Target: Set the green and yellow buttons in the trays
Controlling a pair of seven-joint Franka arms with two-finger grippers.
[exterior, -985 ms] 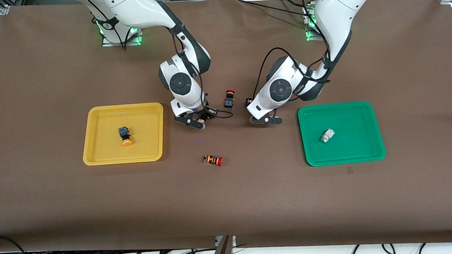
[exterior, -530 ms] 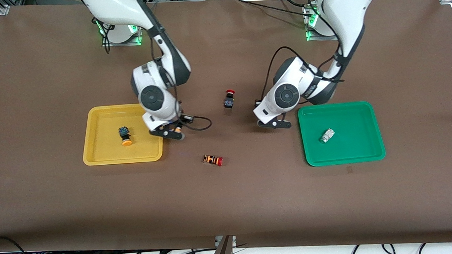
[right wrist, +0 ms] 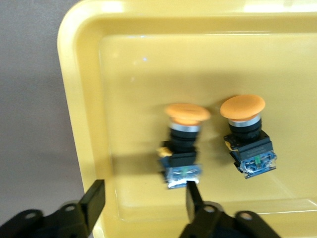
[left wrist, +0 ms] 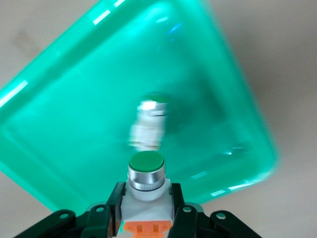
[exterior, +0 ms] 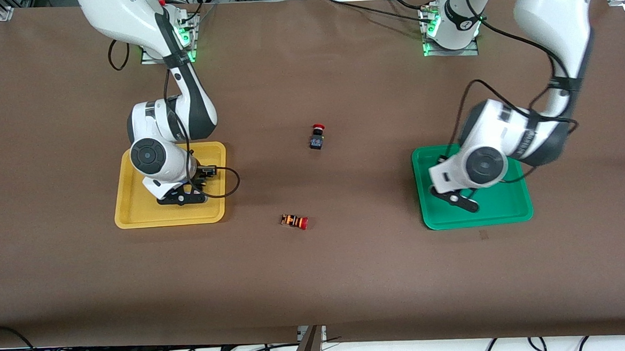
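Observation:
My left gripper keeps hold of the white button (left wrist: 146,198) for now, since the button hangs above the green tray's bottom and would fall if released. I should lower my left gripper about 5 cm first, then let go of the button.
My right gripper (exterior: 182,198) hangs open low over the yellow tray (exterior: 133,219). In the right wrist view the gripper (right wrist: 143,198) is empty, and two black-blue buttons with orange-yellow caps lie in the yellow tray (right wrist: 133,74). One button (right wrist: 182,144) is just off a fingertip (right wrist: 192,191). The other button (right wrist: 247,136) lies beside it. My left gripper (exterior: 459,200) is over the green tray (exterior: 507,216). It (left wrist: 146,198) is shut on a white button with a green cap (left wrist: 146,171). A second white-silver button (left wrist: 148,124) lies in the green tray (left wrist: 74,124) below it.
A black switch with a red cap (exterior: 317,138) stands mid-table between the trays. An orange-striped switch with a red cap (exterior: 294,221) lies nearer the front camera. The arms hide the buttons in both trays in the front view.
My right gripper moved from mid-table to over the yellow tray and let go a yellow-capped button. My left gripper carried its green-capped button from mid-table to over the green tray.

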